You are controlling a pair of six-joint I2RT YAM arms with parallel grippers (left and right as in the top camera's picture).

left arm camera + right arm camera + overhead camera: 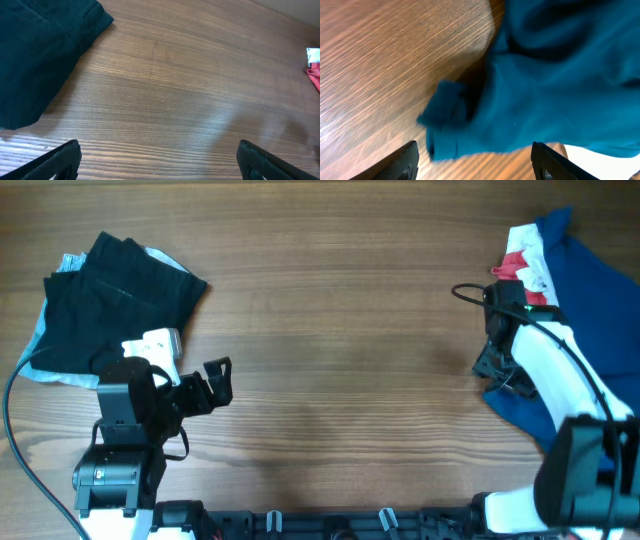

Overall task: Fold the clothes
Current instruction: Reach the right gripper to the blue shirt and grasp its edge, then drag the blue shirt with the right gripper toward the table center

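The deep-blue garment (pixel 600 290) has a bunched corner (pixel 495 393), and my right gripper should grab the garment by it next. The garment should then be pulled across the table for folding.
The clothes lie in two heaps. At the far left a folded black garment (pixel 110 295) rests on a pale blue one (pixel 35 365). It also fills the upper left of the left wrist view (pixel 40 55). At the right edge lies the large deep-blue garment (pixel 600 290), with a white-and-red piece (pixel 520 268) at its far end. My left gripper (pixel 215 380) (pixel 160 167) hangs open over bare wood, right of the black garment. My right gripper (pixel 493 365) (pixel 477 167) is open at the blue garment's (pixel 545 85) left edge. A bunched corner reaches down between its fingertips.
The wooden table (pixel 340 330) spans the middle between the heaps. My right arm's white link (pixel 550 370) lies over the blue garment, and a black cable (pixel 470 292) loops beside it. The left arm's base (pixel 115 475) stands at the front edge. A red scrap (pixel 314 75) shows far right.
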